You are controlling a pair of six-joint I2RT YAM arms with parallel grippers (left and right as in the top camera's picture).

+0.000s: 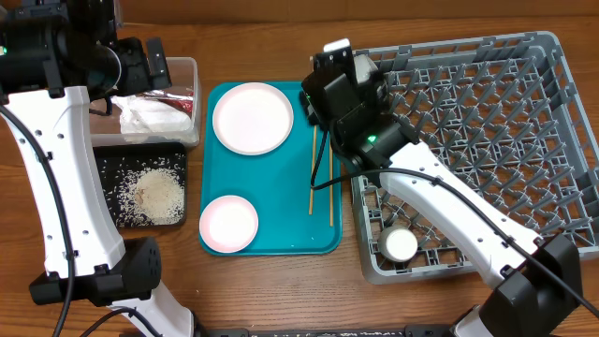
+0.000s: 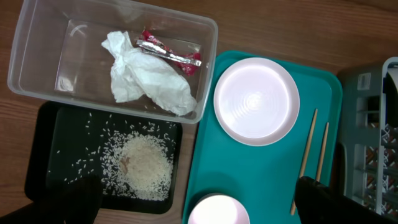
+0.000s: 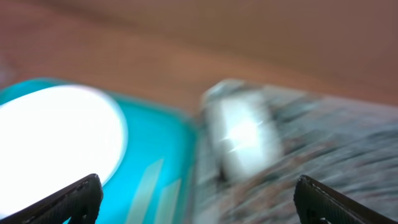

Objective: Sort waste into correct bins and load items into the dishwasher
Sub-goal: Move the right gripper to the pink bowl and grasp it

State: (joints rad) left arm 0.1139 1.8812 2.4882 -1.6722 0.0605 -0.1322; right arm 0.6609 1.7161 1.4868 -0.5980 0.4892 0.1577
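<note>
My right gripper takes the pink bowl by its rim on the side facing the rack next, so its body stays free to tilt into the dishwasher.
My left gripper (image 2: 199,202) hangs open and empty, high over the clear bin (image 2: 37,68) and the black bin (image 2: 56,143). A crumpled napkin (image 2: 146,78) and a red wrapper (image 2: 168,51) lie in the clear bin. Rice (image 2: 144,165) is heaped in the black one. On the teal tray (image 1: 281,201) lie the large plate (image 1: 253,117), a pink bowl (image 1: 229,223) and two chopsticks (image 1: 314,173). My right gripper (image 3: 205,202) is open and empty over the dishwasher rack's (image 1: 487,140) far-left corner, where a blurred white dish (image 3: 242,134) stands. A bowl (image 1: 398,245) sits in the rack's front left.
Both bins stand left of the teal tray and the grey rack fills the right side. Bare wooden table (image 1: 281,290) runs along the front. The right arm (image 1: 449,201) stretches across the rack's left part. The right wrist view is heavily motion-blurred.
</note>
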